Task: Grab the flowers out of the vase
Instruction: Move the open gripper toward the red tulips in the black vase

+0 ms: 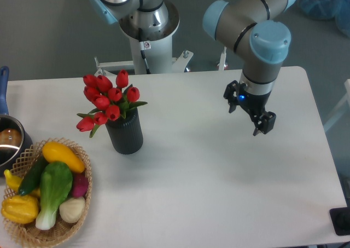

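Note:
I should next grab the flowers [107, 101] with my gripper by their green stems, below the red tulip heads, and then I should lift them out of the dark vase [125, 134].
The flowers [107, 101], a bunch of red tulips with green leaves, stand in the vase [125, 133], a dark ribbed cylinder left of the table's middle. Their stems are hidden inside the vase. My gripper [249, 115] hangs over the right half of the table, well to the right of the vase and apart from it. Its two dark fingers are spread apart and hold nothing.
A wicker basket [83, 204] with colourful vegetables sits at the front left corner, close to the vase. A metal pot [8, 144] with a blue handle lies at the left edge. The robot base [147, 26] stands behind the table.

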Robot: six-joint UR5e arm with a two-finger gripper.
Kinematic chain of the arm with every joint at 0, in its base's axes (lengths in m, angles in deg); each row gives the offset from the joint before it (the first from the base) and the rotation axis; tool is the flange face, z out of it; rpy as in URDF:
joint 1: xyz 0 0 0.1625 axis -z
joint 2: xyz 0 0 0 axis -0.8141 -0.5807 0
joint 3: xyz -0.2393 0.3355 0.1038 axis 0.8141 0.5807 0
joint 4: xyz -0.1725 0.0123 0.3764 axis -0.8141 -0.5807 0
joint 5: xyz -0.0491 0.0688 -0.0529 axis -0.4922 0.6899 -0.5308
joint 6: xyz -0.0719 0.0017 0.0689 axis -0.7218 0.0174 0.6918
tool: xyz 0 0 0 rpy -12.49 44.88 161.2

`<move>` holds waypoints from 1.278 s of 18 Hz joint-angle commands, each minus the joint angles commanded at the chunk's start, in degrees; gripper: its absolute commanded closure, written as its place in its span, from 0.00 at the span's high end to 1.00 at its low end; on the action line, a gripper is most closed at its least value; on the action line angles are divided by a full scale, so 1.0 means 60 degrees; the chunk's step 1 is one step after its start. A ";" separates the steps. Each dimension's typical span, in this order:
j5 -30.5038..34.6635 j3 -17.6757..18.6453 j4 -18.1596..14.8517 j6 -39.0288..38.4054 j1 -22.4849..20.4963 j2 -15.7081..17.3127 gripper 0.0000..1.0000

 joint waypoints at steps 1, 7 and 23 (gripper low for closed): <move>0.0000 0.0030 -0.0015 0.0000 0.0044 0.0132 1.00; -0.1081 0.0615 0.0029 -0.0015 0.0074 0.0850 1.00; -0.4511 0.2491 0.0117 -0.0689 0.0176 0.2448 1.00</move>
